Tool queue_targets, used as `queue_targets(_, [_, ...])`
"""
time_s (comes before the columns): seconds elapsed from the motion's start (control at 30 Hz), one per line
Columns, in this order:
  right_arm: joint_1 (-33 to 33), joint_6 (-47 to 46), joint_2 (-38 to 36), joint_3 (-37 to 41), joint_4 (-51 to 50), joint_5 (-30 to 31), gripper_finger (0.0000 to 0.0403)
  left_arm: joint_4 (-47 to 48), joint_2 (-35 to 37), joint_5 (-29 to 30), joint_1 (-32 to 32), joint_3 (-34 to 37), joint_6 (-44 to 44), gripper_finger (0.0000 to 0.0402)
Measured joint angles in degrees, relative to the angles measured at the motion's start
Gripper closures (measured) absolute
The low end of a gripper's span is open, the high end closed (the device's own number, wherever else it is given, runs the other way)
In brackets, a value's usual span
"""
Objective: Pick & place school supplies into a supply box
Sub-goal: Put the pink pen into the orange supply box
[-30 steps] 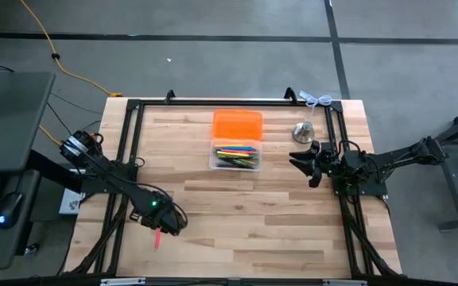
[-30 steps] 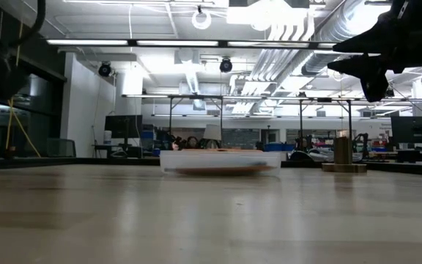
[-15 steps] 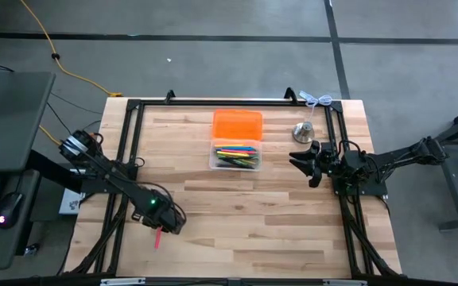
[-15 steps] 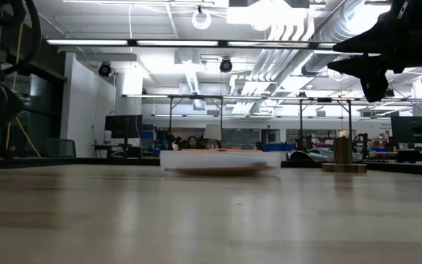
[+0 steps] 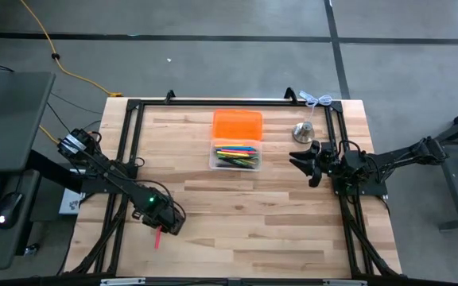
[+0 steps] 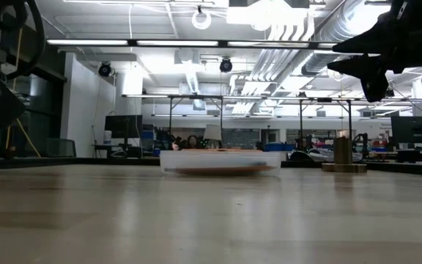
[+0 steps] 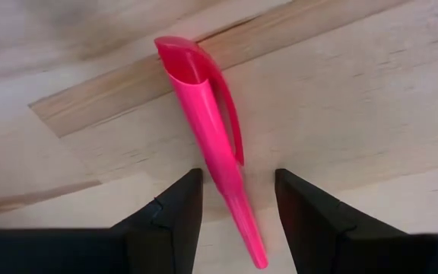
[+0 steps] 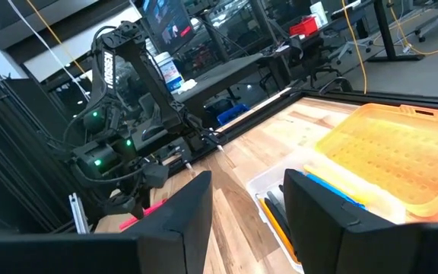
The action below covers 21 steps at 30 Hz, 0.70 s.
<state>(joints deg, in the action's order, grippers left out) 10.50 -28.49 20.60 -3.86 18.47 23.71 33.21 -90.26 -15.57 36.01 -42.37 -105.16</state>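
My left gripper's fingers are down beside the pink pen's body (image 5: 157,237) (image 7: 230,183), close over the wood. My left gripper should close now. Closing now would hold the pen.
A pink pen (image 7: 204,129) lies flat on the wood near the table's near-left part (image 5: 158,237). My left gripper (image 7: 238,205) is open and points down over it, one finger on each side of the pen's thin end (image 5: 165,222). The clear supply box (image 5: 235,155) sits at mid-table and holds several coloured pens and pencils. My right gripper (image 5: 304,163) hangs open above the table, right of the box, and holds nothing (image 8: 249,221).
The orange rectangular piece (image 5: 237,124) lies just beyond the box's far side. A metal cylinder on a round base (image 5: 304,131) stands at the far right. A black frame (image 5: 130,135) runs around the table's edges. Bare wood stretches between the pen and the box.
My left arm has shifted slightly above the pink pen. The pen has stayed where it lay.
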Motion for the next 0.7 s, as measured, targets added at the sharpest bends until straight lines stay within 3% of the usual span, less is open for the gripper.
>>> queue_targets(0.53, [0.0, 0.0, 0.0, 0.0, 0.0, 0.1, 0.0263, 0.4, -0.1, -0.2, 0.0, 0.0, 1.5, 0.0208])
queue_targets(0.7, [0.0, 0.0, 0.0, 0.0, 0.0, 0.1, 0.0263, 0.9, -0.2, -0.1, 0.0, 0.0, 1.3, 0.0235])
